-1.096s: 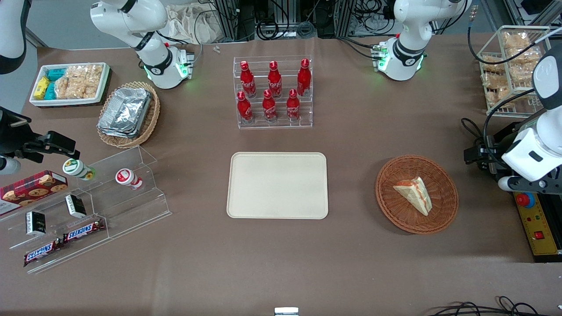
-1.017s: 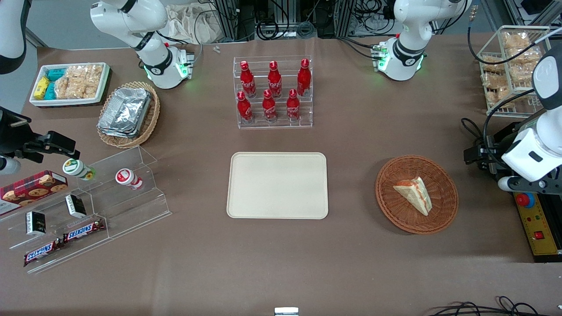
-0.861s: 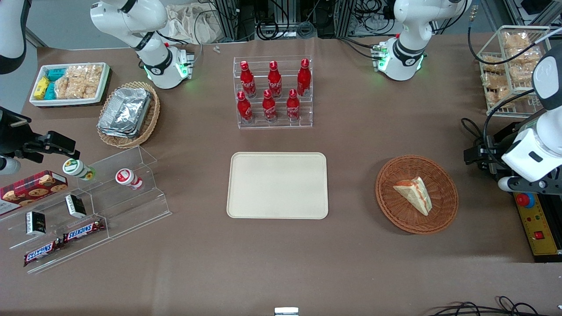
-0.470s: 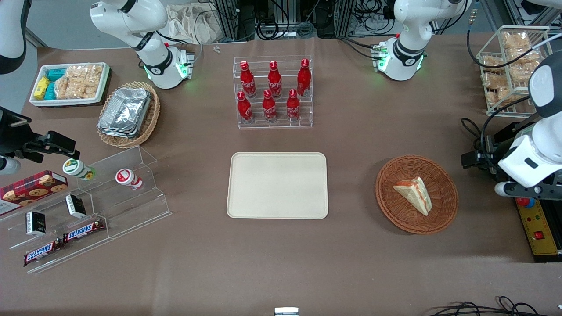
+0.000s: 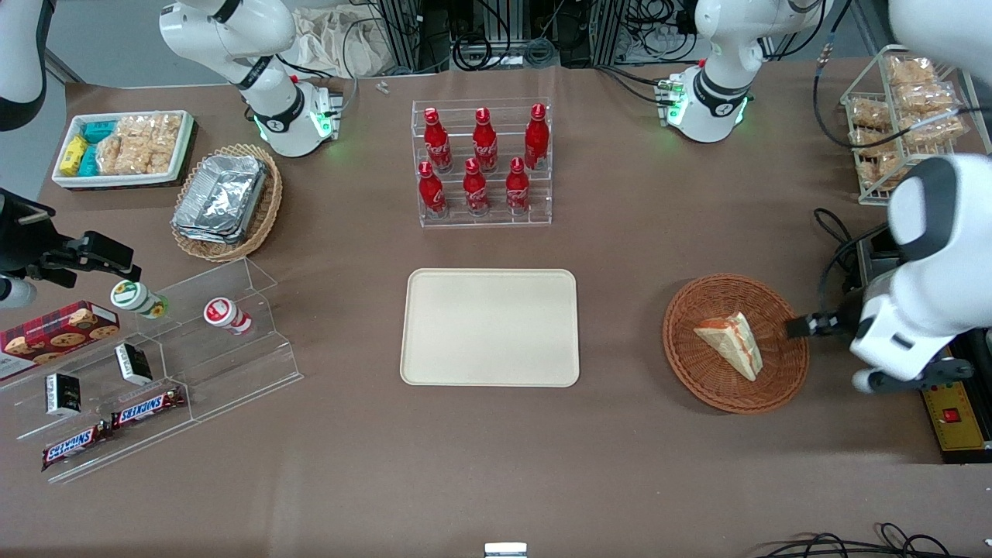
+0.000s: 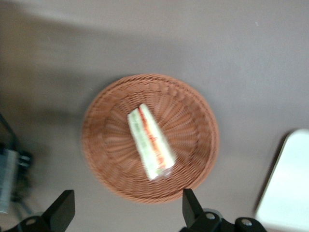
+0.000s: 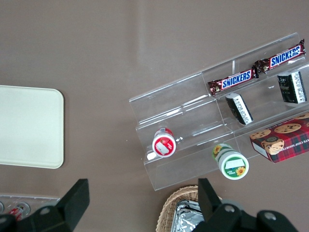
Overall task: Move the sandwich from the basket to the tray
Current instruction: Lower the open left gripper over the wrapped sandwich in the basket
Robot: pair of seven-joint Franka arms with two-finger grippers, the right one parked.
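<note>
To place the sandwich from the basket onto the tray [image 6: 288,186], my left gripper will next grab the sandwich by its end with the loose wrap [image 6: 161,168].
The sandwich [image 5: 730,343], a clear-wrapped wedge with a red-orange and green edge, lies in the reddish-brown wicker basket [image 5: 697,376]. The cream tray [image 5: 490,327] lies flat at the table's middle with nothing on it. My left gripper [image 5: 806,325] hovers at the basket's rim on the working arm's end, above table height. In the left wrist view the sandwich [image 6: 149,142] lies in the basket [image 6: 108,159], and the gripper [image 6: 125,212] is open, its fingers wide apart and holding nothing. An edge of the tray [image 6: 289,188] shows there too.
A rack of red bottles [image 5: 482,163] stands farther from the camera than the tray. A wire rack of bagged snacks [image 5: 903,116] and a yellow control box [image 5: 953,411] sit at the working arm's end. An acrylic snack stand [image 5: 155,364] and a foil-filled tan basket [image 5: 226,200] sit toward the parked arm's end.
The left arm has swung from the table's end toward the basket, nearer the camera. Its gripper now reaches the basket's rim. The sandwich, basket and tray have not moved.
</note>
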